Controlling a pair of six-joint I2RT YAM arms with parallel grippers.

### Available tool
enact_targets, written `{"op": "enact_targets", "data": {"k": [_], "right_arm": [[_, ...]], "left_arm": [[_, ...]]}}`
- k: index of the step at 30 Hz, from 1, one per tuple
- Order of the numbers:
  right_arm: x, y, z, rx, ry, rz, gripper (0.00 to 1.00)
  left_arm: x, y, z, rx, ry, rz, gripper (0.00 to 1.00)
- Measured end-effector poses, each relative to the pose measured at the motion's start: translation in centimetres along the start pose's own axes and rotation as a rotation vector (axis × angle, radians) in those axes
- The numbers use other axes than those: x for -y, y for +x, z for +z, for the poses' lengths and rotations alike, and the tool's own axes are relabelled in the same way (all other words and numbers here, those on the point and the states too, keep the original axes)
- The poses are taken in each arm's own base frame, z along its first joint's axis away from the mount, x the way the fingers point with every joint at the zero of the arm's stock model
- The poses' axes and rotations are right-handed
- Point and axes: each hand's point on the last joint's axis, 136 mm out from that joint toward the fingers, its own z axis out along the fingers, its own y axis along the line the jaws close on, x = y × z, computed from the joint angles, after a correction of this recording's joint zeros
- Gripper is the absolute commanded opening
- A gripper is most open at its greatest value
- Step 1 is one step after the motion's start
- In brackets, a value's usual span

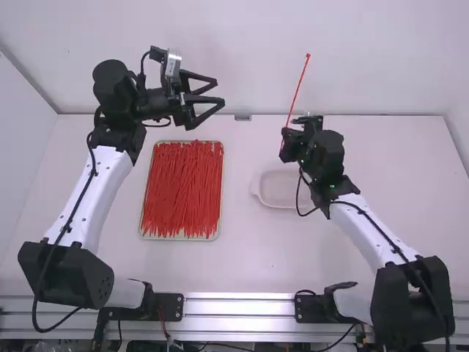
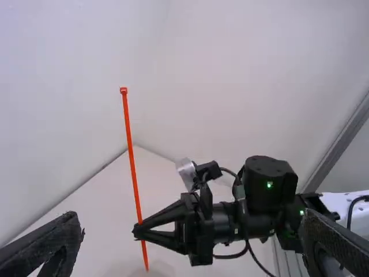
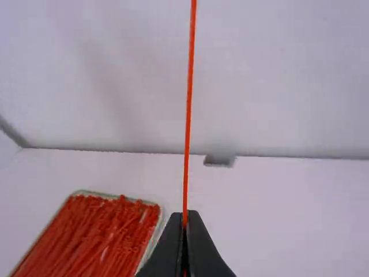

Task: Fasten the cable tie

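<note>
The left gripper grabs the tie by its head end (image 2: pixel 124 93) next, to keep the red cable tie's tail (image 2: pixel 145 259) free to thread through the head.
A single red cable tie (image 1: pixel 299 86) stands nearly upright above the table's back right, its head at the top. My right gripper (image 1: pixel 286 144) is shut on its lower end; in the right wrist view the closed fingers (image 3: pixel 184 234) pinch the strip (image 3: pixel 188 109). My left gripper (image 1: pixel 218 94) hangs raised over the back left, wide open and holding nothing, pointed toward the right arm. The left wrist view looks across at the right gripper (image 2: pixel 138 231) and the tie (image 2: pixel 130 167) rising from it. The two grippers are well apart.
A tray (image 1: pixel 217 147) piled with a great many red cable ties lies left of the middle, also in the right wrist view (image 3: pixel 92 236). A white shallow dish (image 1: pixel 281 191) sits under the right gripper. A small bracket (image 1: pixel 242 116) marks the table's back edge.
</note>
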Motion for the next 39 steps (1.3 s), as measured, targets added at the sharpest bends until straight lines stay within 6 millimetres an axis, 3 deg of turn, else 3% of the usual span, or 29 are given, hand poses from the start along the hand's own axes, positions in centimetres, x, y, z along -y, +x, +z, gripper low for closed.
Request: {"op": "enact_targets", "data": {"k": [7,19,33,39], "right_arm": [[-0.5,1.8,-0.4,-0.031,0.187,-0.064,0.00],[-3.9,1.1,-3.6,0.070,0.428,-0.250,0.00],[-5.8,-1.4,-10.1,0.247,0.804,-0.381,0.00],[-5.7,-1.7,-11.5,0.247,0.884,-0.420,0.00]], "left_arm": [[-0.4,0.1,0.0,0.000,-0.020,-0.015,0.99],[-0.6,0.6,0.0,-0.011,-0.025,-0.051,0.99],[2.1,1.6,3.5,-0.034,0.043,-0.064,0.99],[3.7,1.6,5.0,-0.032,0.090,-0.036,0.99]]}}
